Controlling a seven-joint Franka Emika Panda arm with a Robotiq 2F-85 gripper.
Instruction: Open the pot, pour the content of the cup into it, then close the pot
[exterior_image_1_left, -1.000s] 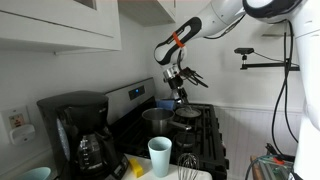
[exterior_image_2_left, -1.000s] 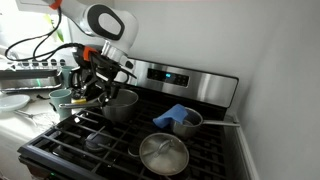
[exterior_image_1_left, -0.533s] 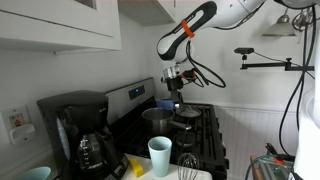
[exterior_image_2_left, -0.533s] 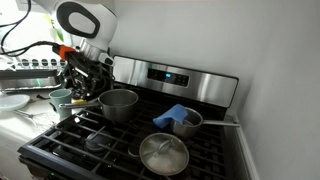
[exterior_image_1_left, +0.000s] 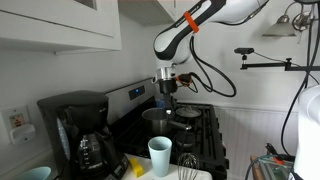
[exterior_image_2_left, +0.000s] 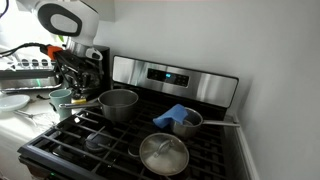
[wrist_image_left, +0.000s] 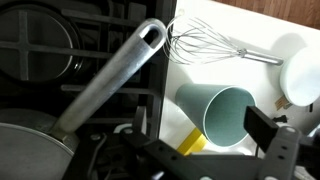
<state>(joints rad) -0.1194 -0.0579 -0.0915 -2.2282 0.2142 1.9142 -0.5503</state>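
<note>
I will next grab the cup (exterior_image_1_left: 160, 155) from above with my gripper, by one side of its rim. The rest of the cup's opening stays free, so it can pour into the pot.
The pot (exterior_image_2_left: 118, 103) is shiny steel with a long handle and stands open on a back burner; it also shows in an exterior view (exterior_image_1_left: 155, 118) and at the wrist view's lower left (wrist_image_left: 30, 150). A round steel lid with a knob (exterior_image_2_left: 163, 153) sits on the front burner. The cup (exterior_image_1_left: 160, 155) stands upright on the counter beside the stove; the wrist view looks into its mouth (wrist_image_left: 225, 115). My gripper (wrist_image_left: 200, 142) is open and empty, above the cup and the pot handle (wrist_image_left: 110, 75). It shows in both exterior views (exterior_image_1_left: 166, 90) (exterior_image_2_left: 74, 85).
A small steel vessel with a blue cloth (exterior_image_2_left: 183, 119) sits on a right burner. A wire whisk (wrist_image_left: 205, 42) lies on the counter next to the cup. A black coffee maker (exterior_image_1_left: 80, 135) stands on the counter. A yellow object (wrist_image_left: 190, 145) lies by the cup.
The arm has swung away from over the stove toward the counter side where the cup stands. The gripper stays open and empty.
</note>
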